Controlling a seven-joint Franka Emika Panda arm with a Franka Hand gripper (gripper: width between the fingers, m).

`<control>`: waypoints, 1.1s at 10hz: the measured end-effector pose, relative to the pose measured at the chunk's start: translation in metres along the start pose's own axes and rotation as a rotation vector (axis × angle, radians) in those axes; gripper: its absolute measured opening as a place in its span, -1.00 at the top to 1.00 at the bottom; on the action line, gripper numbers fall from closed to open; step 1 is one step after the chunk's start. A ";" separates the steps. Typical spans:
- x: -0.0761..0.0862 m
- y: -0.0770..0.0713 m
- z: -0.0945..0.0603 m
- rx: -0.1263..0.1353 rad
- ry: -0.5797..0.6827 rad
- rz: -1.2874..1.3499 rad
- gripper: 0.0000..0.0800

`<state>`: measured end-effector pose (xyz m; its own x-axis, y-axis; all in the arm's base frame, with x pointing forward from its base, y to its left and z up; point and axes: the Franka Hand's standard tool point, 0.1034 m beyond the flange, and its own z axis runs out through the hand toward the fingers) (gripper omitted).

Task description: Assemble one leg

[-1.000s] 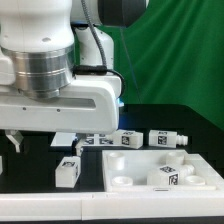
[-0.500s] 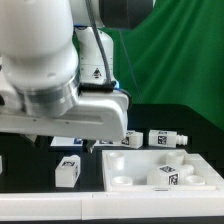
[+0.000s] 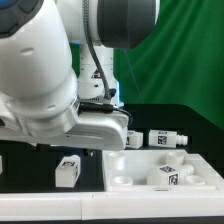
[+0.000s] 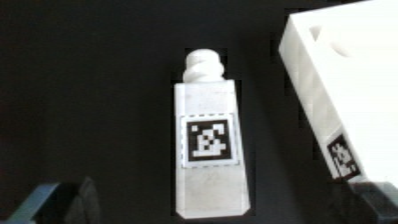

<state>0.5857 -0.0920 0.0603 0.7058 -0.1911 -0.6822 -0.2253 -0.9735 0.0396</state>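
Note:
I will grab the white leg by its tagged square body (image 4: 210,150) next. The leg's peg end then stays free to go into the panel.
In the wrist view a white leg (image 4: 210,140) lies flat on the black table, its tag facing up and its narrow peg end (image 4: 205,68) pointing away from the fingers. My gripper (image 4: 217,203) is open above the leg's square end. One dark finger (image 4: 63,200) shows on each side, both clear of the leg. In the exterior view the arm's hand (image 3: 95,125) hides the fingers. The same leg shows there front left, and other legs too (image 3: 68,171): two at the back (image 3: 166,138), one on the panel (image 3: 168,176).
The large flat white panel (image 3: 160,162) with round holes lies at the exterior view's right, and its edge (image 4: 338,80) runs close beside the leg in the wrist view. The arm's bulk fills the exterior view's upper left. A green curtain hangs behind.
The arm has swung toward the exterior view's right and turned, now covering more of the back legs. The finger seen earlier at the left is out of sight. The parts have not moved.

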 end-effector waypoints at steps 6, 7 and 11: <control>0.008 0.007 0.040 0.030 -0.088 0.035 -0.62; 0.011 0.004 0.049 0.027 -0.100 0.031 -0.62; 0.011 0.001 0.058 0.025 -0.123 0.026 -0.62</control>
<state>0.5543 -0.0875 0.0106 0.6123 -0.1979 -0.7655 -0.2601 -0.9647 0.0413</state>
